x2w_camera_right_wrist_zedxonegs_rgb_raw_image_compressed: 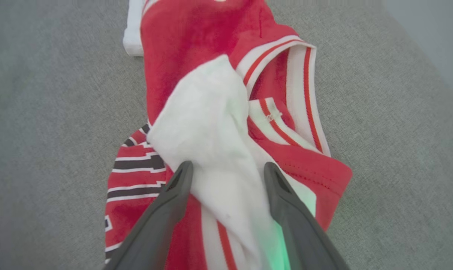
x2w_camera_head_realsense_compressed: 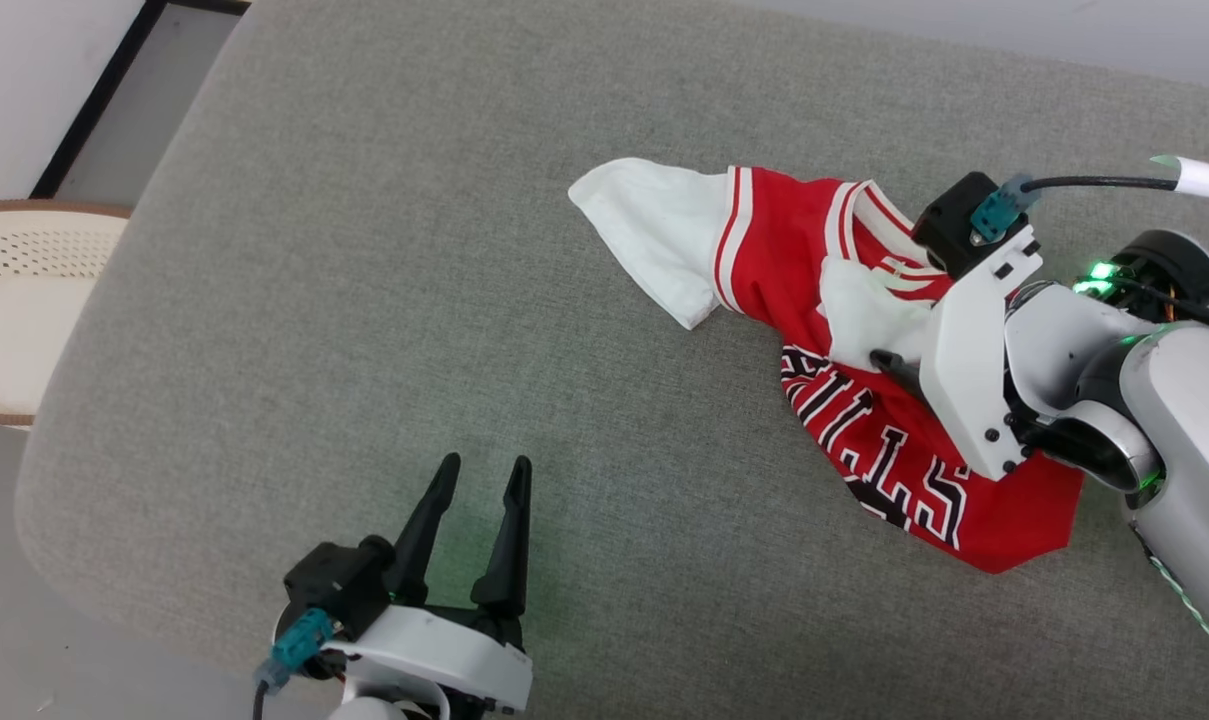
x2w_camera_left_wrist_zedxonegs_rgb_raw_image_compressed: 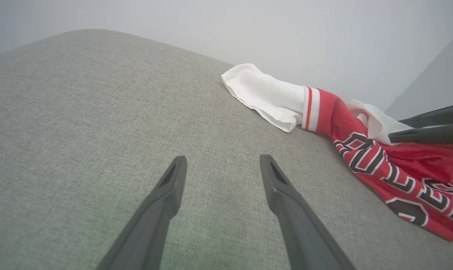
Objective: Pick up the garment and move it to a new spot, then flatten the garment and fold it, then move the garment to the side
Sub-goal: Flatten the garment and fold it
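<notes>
My left gripper grabs the white sleeve's hem edge [x2w_camera_head_realsense_compressed: 638, 262] next, since that edge lies spread open and slightly raised while the garment's red body [x2w_camera_head_realsense_compressed: 900, 450] is crumpled.
The garment [x2w_camera_head_realsense_compressed: 844, 330] lies crumpled on the grey cushioned surface [x2w_camera_head_realsense_compressed: 414, 300], at its right side. It is a red jersey with one white sleeve [x2w_camera_head_realsense_compressed: 654, 235] stretched out to the left and black lettering on its near part. My right gripper [x2w_camera_head_realsense_compressed: 882, 358] reaches onto it from the right. In the right wrist view that gripper [x2w_camera_right_wrist_zedxonegs_rgb_raw_image_compressed: 228, 168] is open, its two fingers straddling a bunched white sleeve fold [x2w_camera_right_wrist_zedxonegs_rgb_raw_image_compressed: 207, 123] beside the striped collar [x2w_camera_right_wrist_zedxonegs_rgb_raw_image_compressed: 297, 93]. My left gripper [x2w_camera_head_realsense_compressed: 484, 475] stands open over bare fabric near the front edge, well left of the garment [x2w_camera_left_wrist_zedxonegs_rgb_raw_image_compressed: 380, 157].
A cream perforated basket [x2w_camera_head_realsense_compressed: 14, 300] stands off the surface's left edge, with floor and a white wall behind it. A black cable [x2w_camera_head_realsense_compressed: 1094, 183] runs from my right wrist. Bare grey fabric stretches across the left and middle.
</notes>
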